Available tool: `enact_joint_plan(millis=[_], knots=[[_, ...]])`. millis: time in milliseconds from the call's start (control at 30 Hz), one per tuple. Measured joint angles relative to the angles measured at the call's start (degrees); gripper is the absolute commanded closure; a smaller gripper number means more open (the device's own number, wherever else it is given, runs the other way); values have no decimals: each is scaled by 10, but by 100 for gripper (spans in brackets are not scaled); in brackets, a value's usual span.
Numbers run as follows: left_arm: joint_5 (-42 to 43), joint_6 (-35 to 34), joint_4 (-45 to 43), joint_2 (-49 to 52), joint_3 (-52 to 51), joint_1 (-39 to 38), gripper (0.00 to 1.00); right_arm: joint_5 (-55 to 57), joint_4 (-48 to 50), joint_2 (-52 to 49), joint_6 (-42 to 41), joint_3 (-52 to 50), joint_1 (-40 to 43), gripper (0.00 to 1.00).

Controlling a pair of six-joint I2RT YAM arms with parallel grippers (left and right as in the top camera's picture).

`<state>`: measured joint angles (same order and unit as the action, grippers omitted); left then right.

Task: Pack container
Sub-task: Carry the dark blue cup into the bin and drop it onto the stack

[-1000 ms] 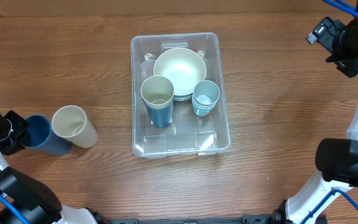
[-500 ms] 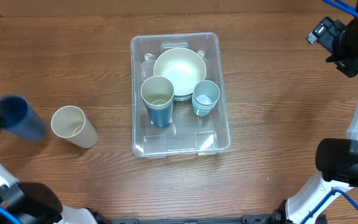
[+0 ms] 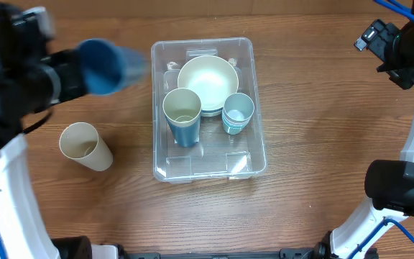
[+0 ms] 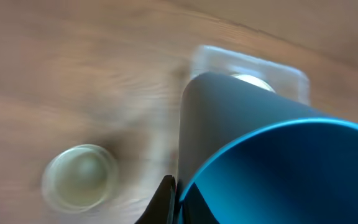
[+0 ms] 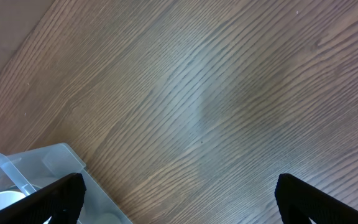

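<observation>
The dark blue cup hangs tilted beside the container point(image 3: 201, 162), so my left gripper should first carry it about 10 cm to the right and lower it about 5 cm before letting go; if I opened now, the cup would fall on the tabletop.
The clear container point(image 3: 201, 162) sits mid-table, holding a cream bowl point(image 3: 207, 83), a tall blue cup with a cream one nested in it point(image 3: 182, 115) and a stack of small pale blue cups point(image 3: 238, 113). My left gripper point(image 3: 72, 75) is raised at the upper left, shut on the rim of a dark blue cup point(image 3: 108, 63), which is blurred and held tipped in the air just left of the container. In the left wrist view the blue cup point(image 4: 278, 155) fills the lower right of the frame, its rim pinched by the gripper point(image 4: 175, 198). My right gripper point(image 5: 179, 202) hangs open and empty at the far right.
A cream cup point(image 3: 85, 146) stands upright on the wooden table left of the container, and this cream cup point(image 4: 79, 176) also shows blurred in the left wrist view. The container's corner point(image 5: 36, 168) sits at the lower left of the right wrist view.
My left arm has lifted the dark blue cup off the table at the far left and swung it up and right toward the container. The cream cup and right arm stayed put.
</observation>
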<state>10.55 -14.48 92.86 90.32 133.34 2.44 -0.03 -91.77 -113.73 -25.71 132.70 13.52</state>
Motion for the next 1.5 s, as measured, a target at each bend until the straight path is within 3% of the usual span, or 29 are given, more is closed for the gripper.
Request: enact_joint_plan(millis=[200,367,933,1400,1500], knots=[[17,7,-50,2,0,-122,96,0,0,0,0,0,0,0],[-4,6,-9,22,2,-162,96,0,0,0,0,0,0,0],[-54,-4,40,72,2,-165,91,0,0,0,0,0,0,0],[-52,-4,40,73,2,-168,94,0,0,0,0,0,0,0],[-52,-4,40,73,2,-171,87,0,0,0,0,0,0,0]])
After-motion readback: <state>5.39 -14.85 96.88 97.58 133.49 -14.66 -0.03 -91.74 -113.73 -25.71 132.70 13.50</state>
